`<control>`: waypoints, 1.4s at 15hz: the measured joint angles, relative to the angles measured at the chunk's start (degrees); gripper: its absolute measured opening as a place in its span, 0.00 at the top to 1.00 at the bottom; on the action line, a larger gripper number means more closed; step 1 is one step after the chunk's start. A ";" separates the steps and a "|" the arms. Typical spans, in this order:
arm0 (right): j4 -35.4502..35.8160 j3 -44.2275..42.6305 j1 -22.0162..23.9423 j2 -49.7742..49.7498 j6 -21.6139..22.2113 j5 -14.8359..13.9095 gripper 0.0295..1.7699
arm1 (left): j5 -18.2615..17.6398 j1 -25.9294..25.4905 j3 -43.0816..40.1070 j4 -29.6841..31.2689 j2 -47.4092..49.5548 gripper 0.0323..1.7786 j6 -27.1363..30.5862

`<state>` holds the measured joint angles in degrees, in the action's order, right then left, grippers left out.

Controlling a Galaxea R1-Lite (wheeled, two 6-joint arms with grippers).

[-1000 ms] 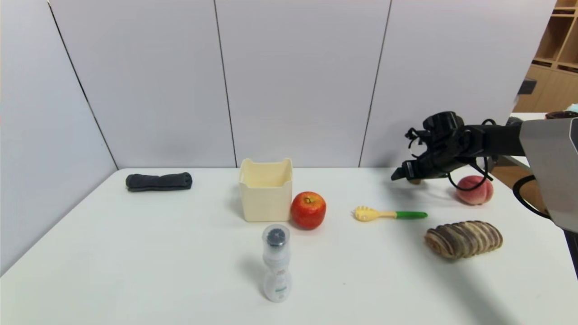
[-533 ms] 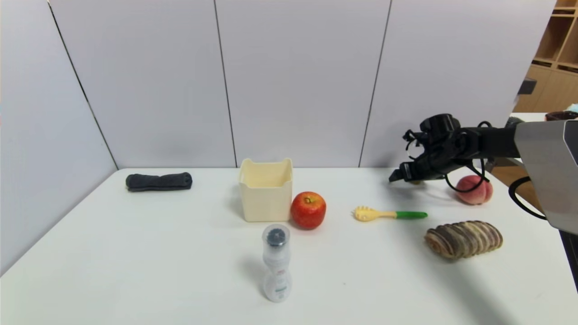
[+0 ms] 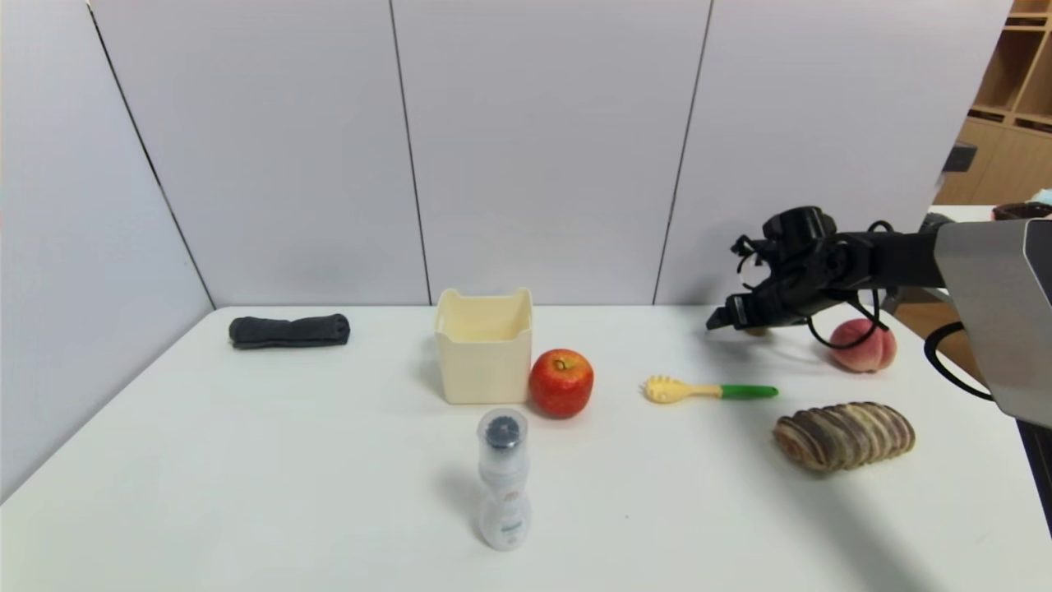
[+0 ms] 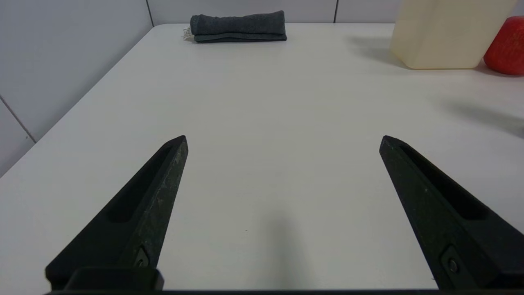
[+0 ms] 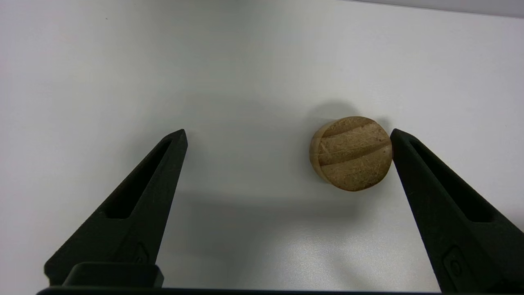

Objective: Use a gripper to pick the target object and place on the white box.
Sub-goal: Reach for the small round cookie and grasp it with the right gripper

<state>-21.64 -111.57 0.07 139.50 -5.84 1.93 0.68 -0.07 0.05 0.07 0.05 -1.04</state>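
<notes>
My right gripper closes on the grooved lump (image 5: 351, 154) next, since the lump lies level with my fingers' ends in the right wrist view.
The target object (image 5: 351, 153) is a small tan-brown round lump with grooves, lying on the white table. In the right wrist view it sits between the fingers, close against one fingertip (image 5: 403, 143) and far from the other. My right gripper (image 5: 288, 137) hangs open just above it. In the head view the right gripper (image 3: 731, 317) is at the table's far right, and only a sliver of the target object (image 3: 757, 332) shows under it. The white box (image 3: 483, 345) stands upright at the back middle. My left gripper (image 4: 283, 139) is open over bare table, out of the head view.
A red apple (image 3: 561, 382) touches the box's right side. A yellow and green fork (image 3: 707, 390), a striped bread loaf (image 3: 844, 436) and a pink peach (image 3: 861, 345) lie on the right. A clear bottle (image 3: 503, 481) stands in front of the box. A dark rolled cloth (image 3: 289, 330) lies far left.
My right gripper has shifted slightly left over the target object, still open. Nothing else has moved.
</notes>
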 joint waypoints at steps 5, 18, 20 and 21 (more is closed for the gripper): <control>-0.21 0.02 0.11 0.20 -0.06 -0.09 0.04 | 0.00 0.00 0.00 0.00 0.00 0.05 0.02; -0.22 0.05 0.66 0.15 -0.24 -0.37 0.58 | 0.00 0.00 0.00 0.00 0.00 0.05 0.00; -0.29 0.05 0.69 0.04 -0.24 -0.37 0.75 | 0.00 0.00 0.00 0.00 0.00 0.05 0.02; -0.46 0.05 0.72 -0.02 -0.30 -0.37 0.75 | 0.02 0.00 0.00 0.00 0.00 0.05 0.00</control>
<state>-22.10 -111.52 0.79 139.47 -6.14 1.56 0.71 -0.07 0.05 0.07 0.05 -1.04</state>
